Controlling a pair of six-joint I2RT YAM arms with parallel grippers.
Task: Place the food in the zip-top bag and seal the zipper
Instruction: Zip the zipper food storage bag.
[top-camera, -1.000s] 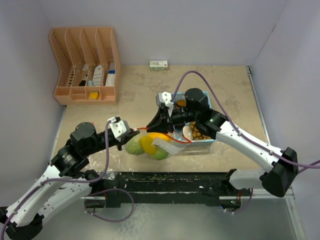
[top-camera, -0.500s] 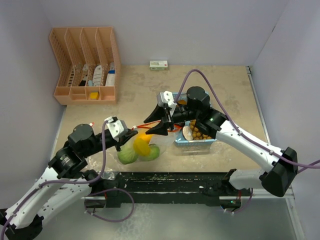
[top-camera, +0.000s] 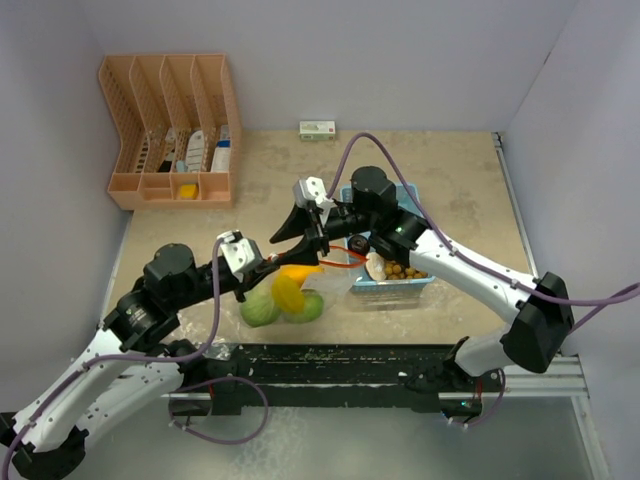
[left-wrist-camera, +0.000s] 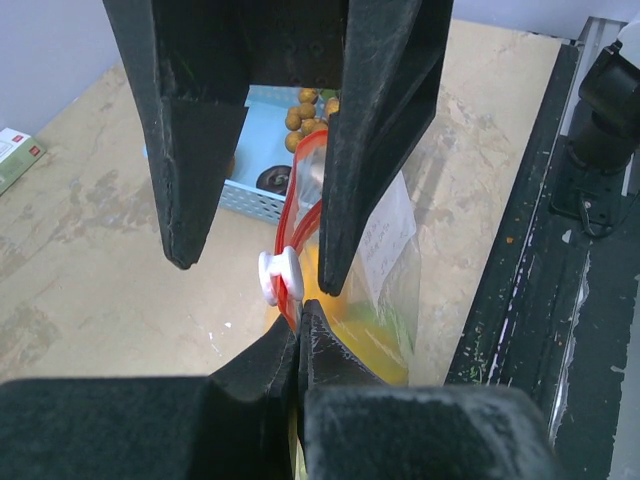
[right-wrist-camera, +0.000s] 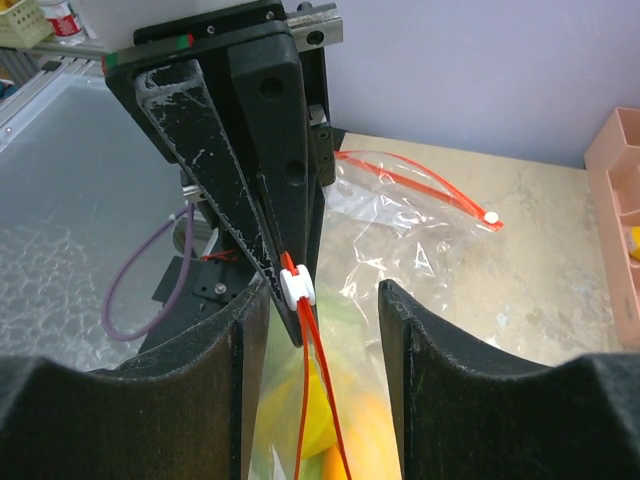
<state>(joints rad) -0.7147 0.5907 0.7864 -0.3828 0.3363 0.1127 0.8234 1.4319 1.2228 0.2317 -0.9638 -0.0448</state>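
My right gripper will next grab the white slider (top-camera: 274, 256) (right-wrist-camera: 297, 287) across its sides, opposite my left gripper, and then it will slide the zipper sealed.
The clear zip-top bag (top-camera: 285, 298) hangs from my left gripper over the front part of the table with yellow, orange and green food (right-wrist-camera: 335, 420) inside it. My left gripper (left-wrist-camera: 298, 330) is shut on the bag's red zipper edge, just beside the white slider (left-wrist-camera: 275, 277). My right gripper (right-wrist-camera: 325, 295) is open and straddles the zipper, with the slider (right-wrist-camera: 297, 287) close to its left finger. In the light blue tray (top-camera: 400, 285) lie brown balls (left-wrist-camera: 305, 105), a dark brown lump (left-wrist-camera: 272, 180) and a beige slice (top-camera: 376, 266).
A pink desk organizer (top-camera: 170, 130) stands at the back left and a small white box (top-camera: 317, 129) at the back wall. More clear plastic with a red strip (right-wrist-camera: 420, 185) shows behind the left gripper. The black base rail (top-camera: 330, 362) runs along the near edge.
The right gripper has opened and moved left along the zipper toward the left gripper. The bag has swung left, away from the tray.
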